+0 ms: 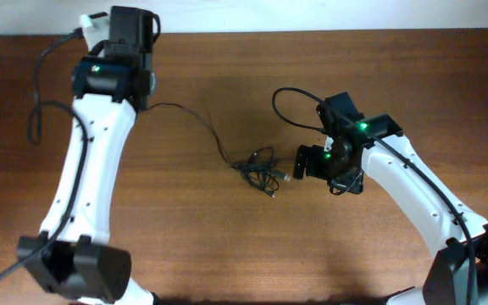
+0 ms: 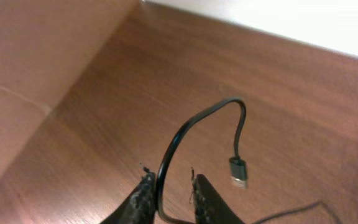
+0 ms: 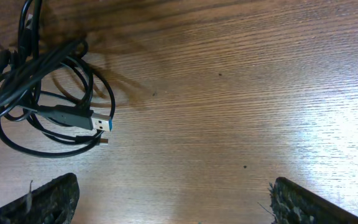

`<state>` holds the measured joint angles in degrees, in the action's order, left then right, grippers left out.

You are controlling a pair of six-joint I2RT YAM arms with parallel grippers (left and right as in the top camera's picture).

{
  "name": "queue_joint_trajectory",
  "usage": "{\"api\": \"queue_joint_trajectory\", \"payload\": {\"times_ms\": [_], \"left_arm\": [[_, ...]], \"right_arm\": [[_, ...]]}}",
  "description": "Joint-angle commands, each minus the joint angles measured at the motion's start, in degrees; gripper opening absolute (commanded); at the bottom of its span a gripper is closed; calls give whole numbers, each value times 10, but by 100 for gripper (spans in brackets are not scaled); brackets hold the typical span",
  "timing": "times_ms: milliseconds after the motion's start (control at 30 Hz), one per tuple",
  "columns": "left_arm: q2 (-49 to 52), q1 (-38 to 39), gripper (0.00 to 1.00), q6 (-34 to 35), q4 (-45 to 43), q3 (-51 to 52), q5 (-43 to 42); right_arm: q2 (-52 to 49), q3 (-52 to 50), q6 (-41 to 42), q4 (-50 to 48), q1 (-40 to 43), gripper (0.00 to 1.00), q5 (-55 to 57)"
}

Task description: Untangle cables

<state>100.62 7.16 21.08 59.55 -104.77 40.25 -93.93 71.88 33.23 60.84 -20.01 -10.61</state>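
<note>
The cable needs to be drawn out of the bundle and untangled. My left gripper should next grab the loose piece of cable (image 1: 148, 108) between its small plug and the cable bundle.
The cables form a small black bundle (image 1: 261, 169) at mid-table. One thin strand (image 1: 195, 115) runs from it up-left toward my left wrist. In the left wrist view that strand (image 2: 194, 118) loops up between the fingers of my left gripper (image 2: 169, 177) and ends in a small plug (image 2: 239, 172). The jaws stand slightly apart: the cord rests against the left finger, with a gap to the right one. My right gripper (image 1: 299, 161) is wide open just right of the bundle. In its own view the bundle (image 3: 42, 93), with a blue-tipped USB plug (image 3: 95, 121), lies ahead-left of the right gripper (image 3: 173, 193), with nothing between the fingers.
Thick black arm wires (image 1: 36, 85) arc beside the left arm and above the right wrist (image 1: 291, 106). The table's back edge meets a white wall (image 1: 312, 17). A beige surface (image 2: 23, 56) borders the table by the left gripper.
</note>
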Motion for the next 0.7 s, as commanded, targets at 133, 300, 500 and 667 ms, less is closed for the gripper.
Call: {"api": "queue_joint_trajectory", "payload": {"times_ms": [133,300,500,667], "left_arm": [[26,-11,58,5,2,-3,-49],[29,-42,89,5,13,-3,-80],[37,-50,90,5,23,-3,-456],[81,-5,88,5,30,-3,-520]], "right_arm": [[-2,-4,3,0,1,99,3],[-2,-4,2,0,1,99,3],[-2,-4,3,-7,1,98,3],[-2,-4,3,-6,1,99,3]]}}
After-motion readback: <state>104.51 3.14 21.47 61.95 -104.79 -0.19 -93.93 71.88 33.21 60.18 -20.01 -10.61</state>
